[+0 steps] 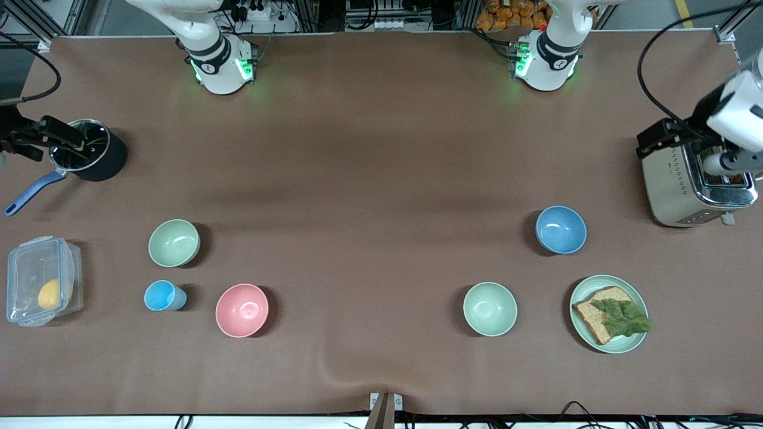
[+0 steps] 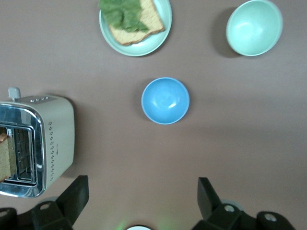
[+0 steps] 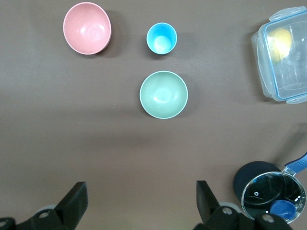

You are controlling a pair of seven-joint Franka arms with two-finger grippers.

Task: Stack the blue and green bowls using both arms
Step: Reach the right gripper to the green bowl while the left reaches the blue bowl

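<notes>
The robot should next use its left gripper to take the blue bowl by its rim (image 1: 561,207), so that it can stack the blue bowl and green bowl.
The blue bowl (image 1: 560,229) stands upright toward the left arm's end of the table, beside the toaster; it also shows in the left wrist view (image 2: 165,100). The sage green bowl (image 1: 174,242) stands upright toward the right arm's end and shows in the right wrist view (image 3: 163,94). My left gripper (image 2: 142,184) is open and empty, high over the table beside the toaster. My right gripper (image 3: 140,187) is open and empty, high over the table beside the black pot. Neither gripper touches a bowl.
A paler mint bowl (image 1: 490,308) and a plate with bread and lettuce (image 1: 609,314) lie nearer the front camera than the blue bowl. A toaster (image 1: 694,185), pink bowl (image 1: 242,310), light-blue cup (image 1: 161,295), black pot (image 1: 89,150) and clear lidded box (image 1: 40,280) also stand here.
</notes>
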